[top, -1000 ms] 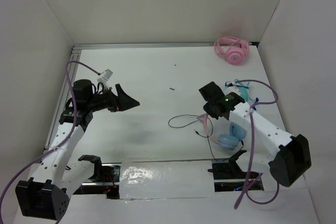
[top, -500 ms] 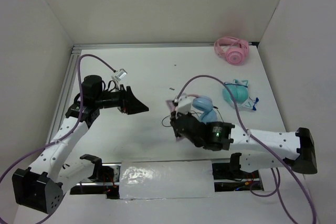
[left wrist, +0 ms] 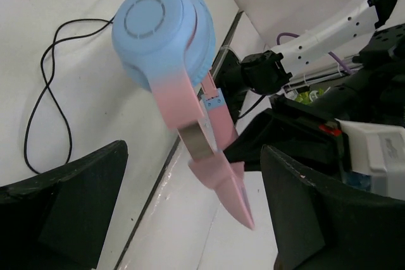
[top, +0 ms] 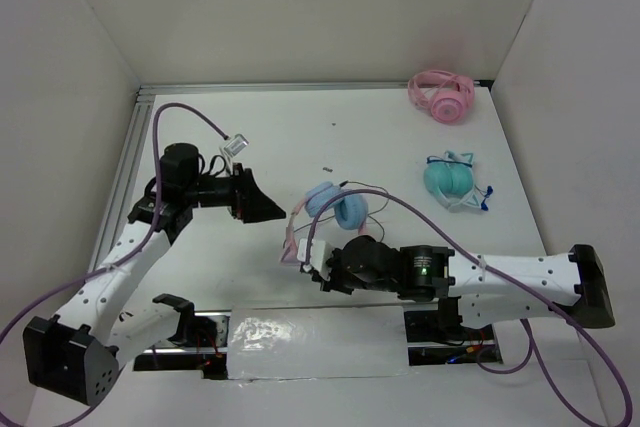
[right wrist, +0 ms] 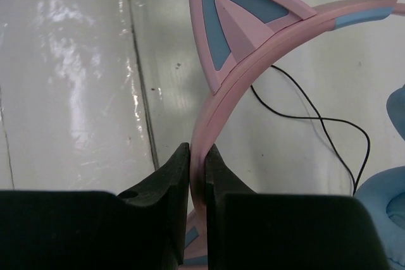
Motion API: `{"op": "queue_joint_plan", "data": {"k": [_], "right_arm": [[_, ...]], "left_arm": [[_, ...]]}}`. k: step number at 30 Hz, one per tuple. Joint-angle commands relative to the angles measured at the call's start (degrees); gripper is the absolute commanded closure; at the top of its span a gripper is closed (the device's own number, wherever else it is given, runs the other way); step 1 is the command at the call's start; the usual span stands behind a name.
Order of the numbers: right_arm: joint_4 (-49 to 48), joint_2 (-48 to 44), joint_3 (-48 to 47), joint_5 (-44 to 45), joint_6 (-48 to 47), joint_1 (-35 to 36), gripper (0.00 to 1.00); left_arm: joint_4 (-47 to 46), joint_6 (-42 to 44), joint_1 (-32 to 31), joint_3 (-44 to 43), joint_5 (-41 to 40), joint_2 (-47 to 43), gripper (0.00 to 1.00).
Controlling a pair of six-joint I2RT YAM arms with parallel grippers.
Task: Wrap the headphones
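Note:
The robot's left gripper needs to grab the headphones next by the pink headband beside the blue ear cup. That leaves the black cable (left wrist: 44, 86) free to wrap.
The headphones (top: 335, 209) have light blue ear cups, a pink headband with cat ears (right wrist: 243, 17) and a thin black cable (left wrist: 44, 86). My right gripper (top: 310, 259) is shut on the pink headband (right wrist: 204, 156) and holds the headphones at the table's middle front. In the left wrist view the blue cup (left wrist: 164, 30) and pink band hang in front of the jaws. My left gripper (top: 272, 210) is open and empty, just left of the headphones, its fingers (left wrist: 63, 207) wide apart.
All-pink headphones (top: 442, 95) lie at the back right corner. Teal headphones (top: 452, 179) lie at the right. A shiny white strip (top: 300, 337) runs along the front edge between the arm bases. White walls close in the table.
My right gripper has carried the headphones from the right side leftward to the middle front. My left gripper has swung right towards them.

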State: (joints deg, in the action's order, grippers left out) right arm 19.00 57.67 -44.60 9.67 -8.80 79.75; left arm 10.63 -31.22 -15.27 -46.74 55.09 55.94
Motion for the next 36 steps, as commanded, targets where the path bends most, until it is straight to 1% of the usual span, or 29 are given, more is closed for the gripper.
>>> {"op": "queue_joint_plan", "data": {"k": [1, 2, 4, 5, 7, 8, 10, 12, 17, 18, 20, 22, 24, 25, 27, 32, 34, 36], "right_arm": [[-0.8, -0.2, -4.8, -9.0, -11.7, 0.4, 1.0], [-0.4, 0.2, -5.0, -8.8, -11.9, 0.4, 1.0], [-1.1, 1.4, -5.7, -4.8, -11.2, 0.3, 1.0], [-2.6, 1.7, -5.7, -2.7, -10.9, 0.3, 1.0], [-4.1, 2.8, -6.2, 2.3, -10.2, 0.4, 1.0], [-4.3, 3.1, -6.4, 2.5, -10.5, 0.4, 1.0], [-4.2, 4.4, -7.3, 1.2, -11.1, 0.5, 1.0], [-3.7, 5.5, -7.8, 0.2, -11.9, 0.4, 1.0], [-1.9, 6.8, -8.7, -1.7, -13.0, 0.7, 1.0], [-1.9, 6.2, -8.5, -2.0, -13.3, 0.7, 1.0], [-2.1, 5.0, -8.2, -2.4, -13.5, 0.7, 1.0], [-0.9, 3.9, -8.0, -2.3, -14.7, 0.8, 1.0], [0.7, 2.7, -8.0, -3.9, -16.4, 0.8, 1.0], [1.8, 2.4, -8.1, -5.3, -17.1, 0.8, 1.0], [2.9, 2.0, -8.3, -7.9, -18.4, 0.8, 1.0], [6.7, 2.8, -9.1, -9.0, -19.9, 0.9, 1.0], [7.2, 3.5, -9.5, -8.5, -19.4, 0.9, 1.0], [7.5, 3.9, -9.5, -7.8, -19.3, 0.9, 1.0]], "left_arm": [[-1.3, 3.1, -0.6, -1.9, 3.3, 3.2, 0.02], [0.1, 3.7, -0.7, -2.8, 2.9, 4.7, 0.05], [0.4, 4.1, -1.2, -2.9, 3.9, 5.4, 0.08], [0.1, 4.2, -1.5, -2.3, 5.1, 5.1, 0.08], [-0.5, 3.4, -2.1, -1.3, 4.7, 4.3, 0.08], [-1.1, 3.0, -2.7, 0.0, 4.1, 3.3, 0.08], [-1.8, 2.1, -3.2, 0.7, 2.8, 2.5, 0.09], [-2.6, 2.0, -3.6, 1.2, 3.4, 2.3, 0.13], [-1.9, 3.4, -3.7, -1.0, 1.9, 5.7, 0.19], [-1.6, 3.7, -3.7, -1.7, 2.1, 6.5, 0.2], [-0.1, 4.9, -3.6, -3.1, 3.0, 8.5, 0.28], [-0.7, 4.6, -4.1, -3.0, 3.9, 8.7, 0.31], [-1.1, 4.9, -4.7, -2.8, 3.5, 8.2, 0.3], [-1.0, 4.9, -5.6, -2.9, 1.2, 7.6, 0.28], [-0.1, 5.4, -6.4, -3.5, -1.1, 7.4, 0.28], [1.2, 5.7, -7.6, -5.1, -3.1, 8.0, 0.27], [1.7, 5.8, -7.7, -5.9, -3.9, 8.5, 0.28], [2.6, 6.2, -7.8, -6.6, -4.9, 8.9, 0.31]]}}
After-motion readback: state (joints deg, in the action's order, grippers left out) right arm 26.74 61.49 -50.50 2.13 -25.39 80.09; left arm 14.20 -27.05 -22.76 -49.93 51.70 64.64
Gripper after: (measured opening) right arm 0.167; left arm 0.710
